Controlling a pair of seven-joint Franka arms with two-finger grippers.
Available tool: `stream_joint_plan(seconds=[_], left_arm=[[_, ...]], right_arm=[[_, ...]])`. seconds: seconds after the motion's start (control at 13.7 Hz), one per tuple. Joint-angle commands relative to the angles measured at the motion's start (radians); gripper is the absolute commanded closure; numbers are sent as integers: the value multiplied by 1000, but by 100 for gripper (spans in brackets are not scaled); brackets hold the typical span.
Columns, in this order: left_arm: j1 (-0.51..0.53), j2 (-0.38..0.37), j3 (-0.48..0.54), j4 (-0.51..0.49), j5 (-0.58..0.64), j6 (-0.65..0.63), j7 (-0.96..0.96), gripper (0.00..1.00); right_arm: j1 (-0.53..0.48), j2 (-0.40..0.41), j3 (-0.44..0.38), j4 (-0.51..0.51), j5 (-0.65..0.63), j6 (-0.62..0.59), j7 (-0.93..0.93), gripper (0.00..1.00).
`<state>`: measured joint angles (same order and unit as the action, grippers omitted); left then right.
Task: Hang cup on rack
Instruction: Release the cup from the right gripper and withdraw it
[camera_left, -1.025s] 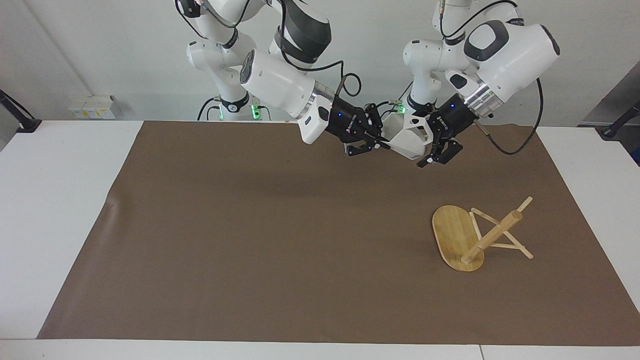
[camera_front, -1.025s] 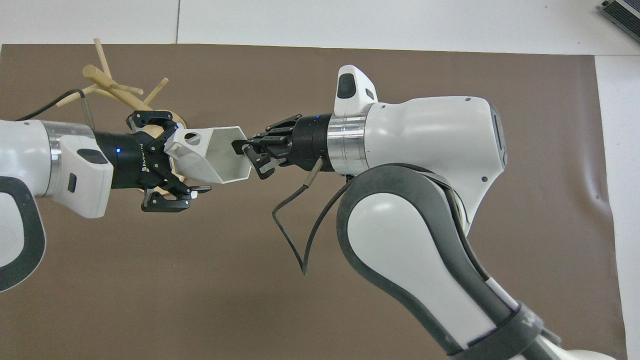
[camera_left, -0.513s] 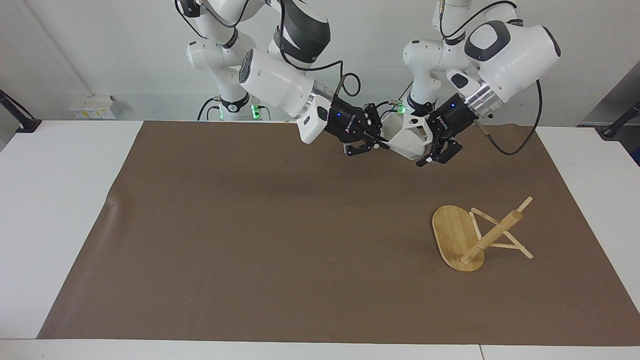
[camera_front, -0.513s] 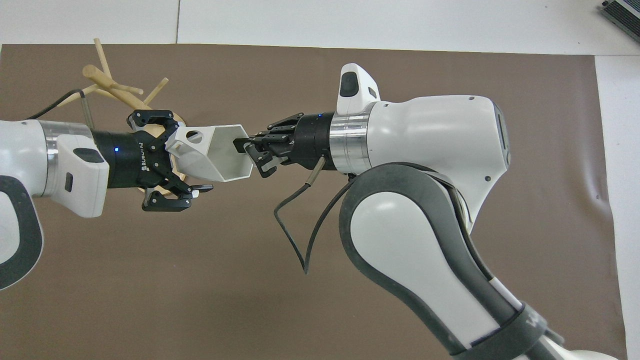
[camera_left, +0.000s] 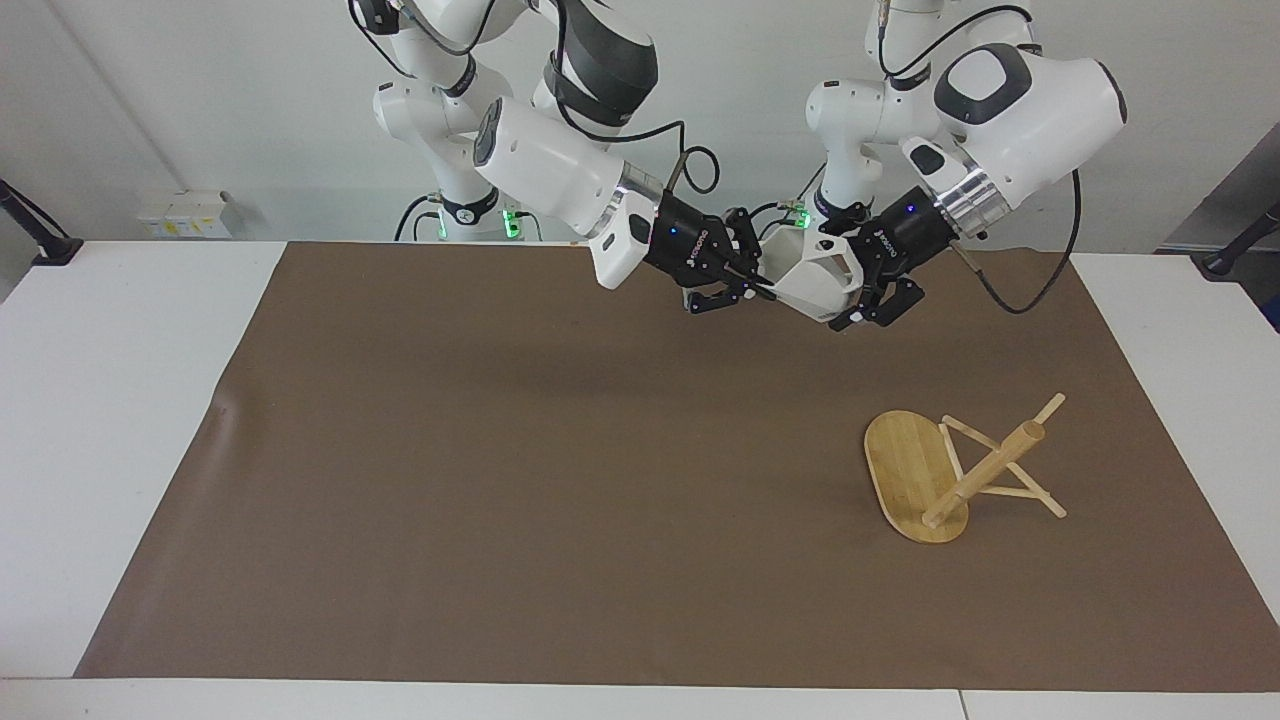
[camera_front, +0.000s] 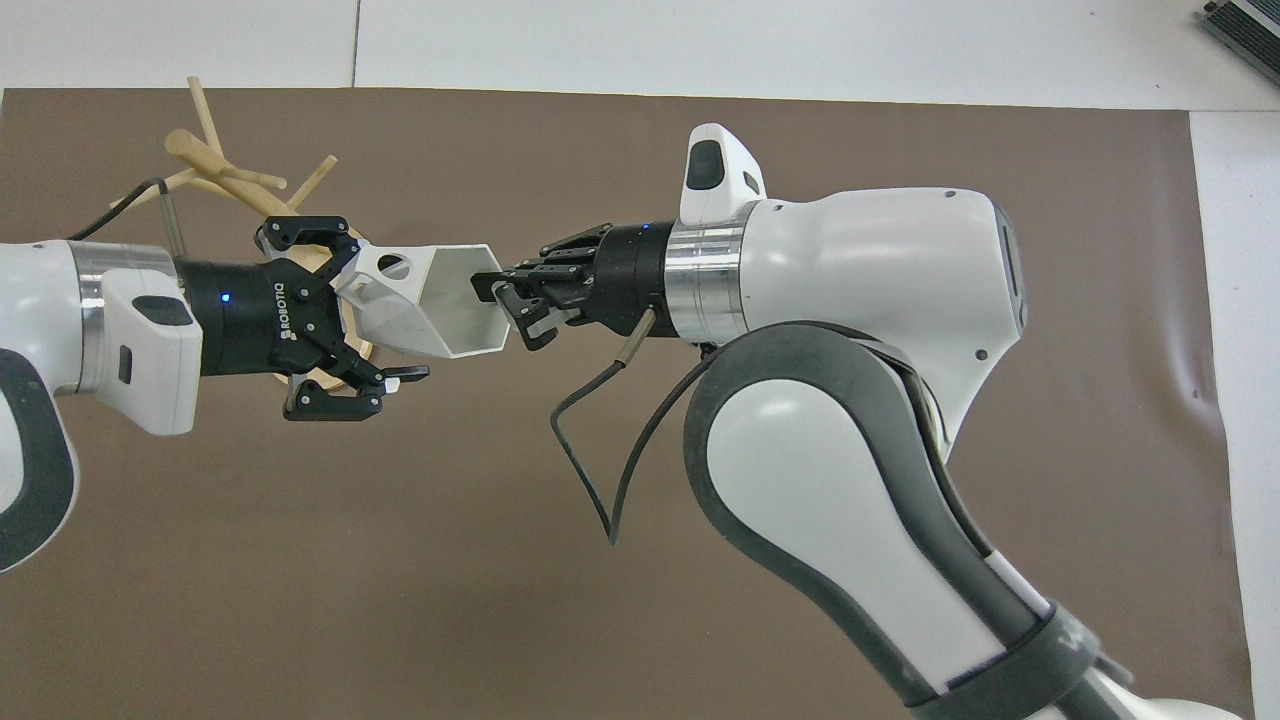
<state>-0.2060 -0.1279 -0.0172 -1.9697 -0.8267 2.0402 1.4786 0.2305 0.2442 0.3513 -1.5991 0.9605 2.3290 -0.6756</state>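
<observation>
My left gripper should grab the cup's base (camera_front: 353, 290), so that the cup's handle (camera_front: 395, 266) stays free to hang on the rack.
The white faceted cup (camera_left: 815, 280) hangs in the air over the mat, well in from its edges, lying sideways. My right gripper (camera_left: 760, 287) is shut on its rim (camera_front: 497, 300). My left gripper (camera_left: 852, 285) is open, its fingers (camera_front: 300, 232) spread wide around the cup's base end, where the pierced tab (camera_front: 392, 266) shows. The bamboo rack (camera_left: 985, 470) stands upright on the mat toward the left arm's end, its oval base (camera_left: 905, 470) flat. In the overhead view the rack (camera_front: 215, 165) is partly hidden under the left gripper (camera_front: 380, 310).
A brown mat (camera_left: 500, 450) covers most of the white table (camera_left: 110, 400). Cables hang from both wrists (camera_front: 585, 440).
Both grippers and the cup have shifted slightly together, a little up and toward the right arm's end. The hold is unchanged and the rack has not moved.
</observation>
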Motion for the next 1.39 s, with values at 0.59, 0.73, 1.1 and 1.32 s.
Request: stream_joint_plan(seconds=[0.59,0.73,1.1,1.32], left_arm=[[-1,-32,5,-23,-54,-21,15,100],[-1,-36,6,-23,-54,-22,6,100],[-1,-42,9,-21,-54,-25,-3,100],[11,-44,9,-21,-54,-38,-3,100]], right_arm=[[0,3,11,-6,9,29,45,100],[0,3,11,-4,9,29,71,100],[-3,3,9,-4,6,29,74,31],[-7,3,9,-5,6,29,73,0]])
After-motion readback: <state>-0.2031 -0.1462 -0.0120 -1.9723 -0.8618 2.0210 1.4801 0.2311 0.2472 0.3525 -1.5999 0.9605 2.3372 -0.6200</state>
